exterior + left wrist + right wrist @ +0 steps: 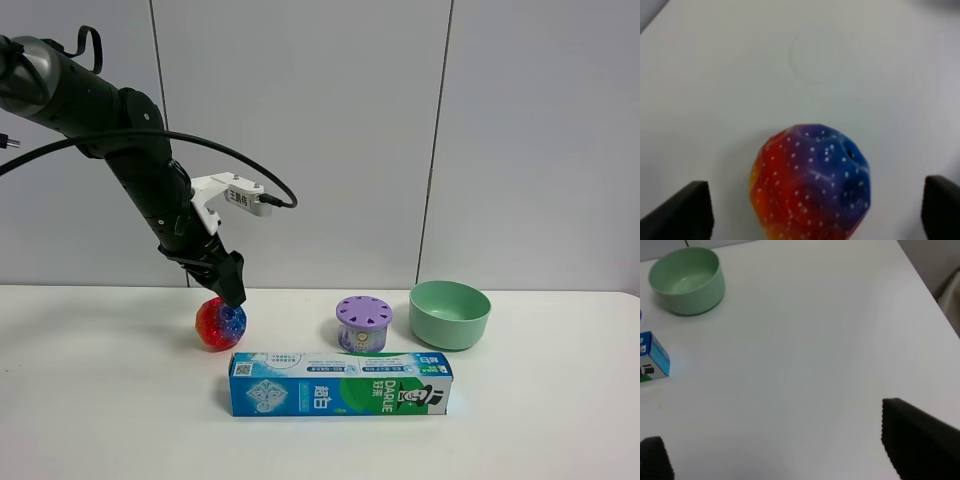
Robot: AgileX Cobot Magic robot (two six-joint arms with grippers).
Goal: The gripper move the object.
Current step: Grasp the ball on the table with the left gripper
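Note:
I should next use my left gripper to grab the rainbow ball point(220, 323) by its dimpled round sides, so that I can move it.
The object is a small dimpled rainbow ball point(220, 323), red, blue and purple, resting on the white table left of centre. My left gripper point(233, 294), the black tip of the thick black arm, sits right over the ball's top. In the left wrist view the ball point(810, 187) lies between the two black fingers point(687, 210), which stand wide apart on either side without touching it; the left gripper point(812, 212) is open. My right gripper point(785, 455) is open and empty over bare table and is out of the exterior high view.
A purple-lidded round jar point(364, 322) and a mint-green bowl point(450, 313) stand to the right of the ball. A blue-green toothpaste box point(340, 384) lies in front. The right wrist view shows the bowl point(686, 281), the box end point(652, 357) and the table's edge.

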